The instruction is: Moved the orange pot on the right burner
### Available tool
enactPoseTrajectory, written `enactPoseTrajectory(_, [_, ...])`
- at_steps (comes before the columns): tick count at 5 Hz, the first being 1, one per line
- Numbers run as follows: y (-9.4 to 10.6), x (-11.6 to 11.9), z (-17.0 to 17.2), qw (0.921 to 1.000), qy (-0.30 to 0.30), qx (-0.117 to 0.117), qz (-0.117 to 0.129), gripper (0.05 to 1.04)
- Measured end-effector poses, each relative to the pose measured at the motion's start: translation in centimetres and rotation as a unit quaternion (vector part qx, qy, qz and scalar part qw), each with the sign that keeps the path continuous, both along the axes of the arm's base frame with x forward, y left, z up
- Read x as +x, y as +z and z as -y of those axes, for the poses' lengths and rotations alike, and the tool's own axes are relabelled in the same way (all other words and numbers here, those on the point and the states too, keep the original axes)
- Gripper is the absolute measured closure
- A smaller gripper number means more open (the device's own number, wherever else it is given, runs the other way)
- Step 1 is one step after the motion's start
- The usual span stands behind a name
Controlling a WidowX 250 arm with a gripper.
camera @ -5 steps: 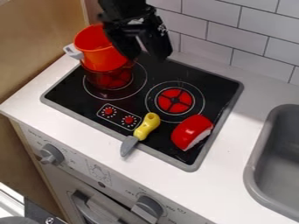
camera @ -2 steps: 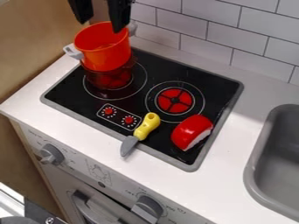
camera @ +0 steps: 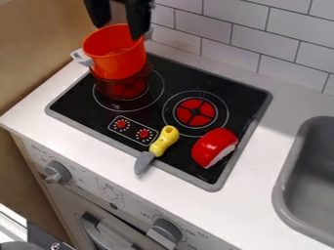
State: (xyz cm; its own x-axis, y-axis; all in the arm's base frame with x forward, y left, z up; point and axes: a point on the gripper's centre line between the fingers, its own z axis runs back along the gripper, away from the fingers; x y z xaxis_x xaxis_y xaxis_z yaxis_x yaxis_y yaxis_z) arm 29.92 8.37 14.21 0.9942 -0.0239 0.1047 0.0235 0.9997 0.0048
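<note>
I will next grab the pot by its rim with my gripper to move the orange pot [camera: 116, 63] onto the right burner.
At the top left of the camera view, the black gripper [camera: 117, 30] hangs over the orange pot, open, its two fingers spread apart. One finger is above the pot's back left, the other overlaps the pot's right rim in view; whether it touches the rim I cannot tell. The orange pot [camera: 116, 63] stands upright at the back left of the stove, in a see-through brown pot on the left burner [camera: 128, 89], with grey handles at its left and right. The right burner [camera: 195, 112] is a red disc with a black cross inside white rings, and nothing stands on it.
A yellow-handled knife [camera: 164, 141] lies over the stove's front edge. A red and white toy food piece [camera: 215, 147] sits close to the right burner, at its front right. The grey sink [camera: 287, 188] is at the right, and a tiled wall [camera: 261, 39] stands behind.
From above the pot's right side, the gripper has moved left and up, uncovering the pot's right handle, then slightly right again. The pot stays where it was.
</note>
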Motion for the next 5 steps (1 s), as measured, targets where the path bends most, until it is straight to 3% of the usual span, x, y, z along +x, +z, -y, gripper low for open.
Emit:
enactPoseTrajectory(1, [-1.7, 1.1, 0.3, 0.9993, 0.001, -0.014, 0.034, 0.084])
enactPoseTrajectory(2, [-3.7, 1.7, 0.7, 0.9983, -0.007, -0.027, 0.052, 0.084])
enactPoseTrajectory(3, [-4.9, 1.9, 0.9, 0.9972, -0.013, -0.020, 0.071, 0.084])
enactPoseTrajectory(4, [-6.1, 1.9, 1.0, 0.9972, -0.008, -0.009, 0.074, 0.127])
enactPoseTrajectory(5, [-6.2, 1.8, 1.3, 0.9975, -0.004, -0.012, 0.069, 0.396])
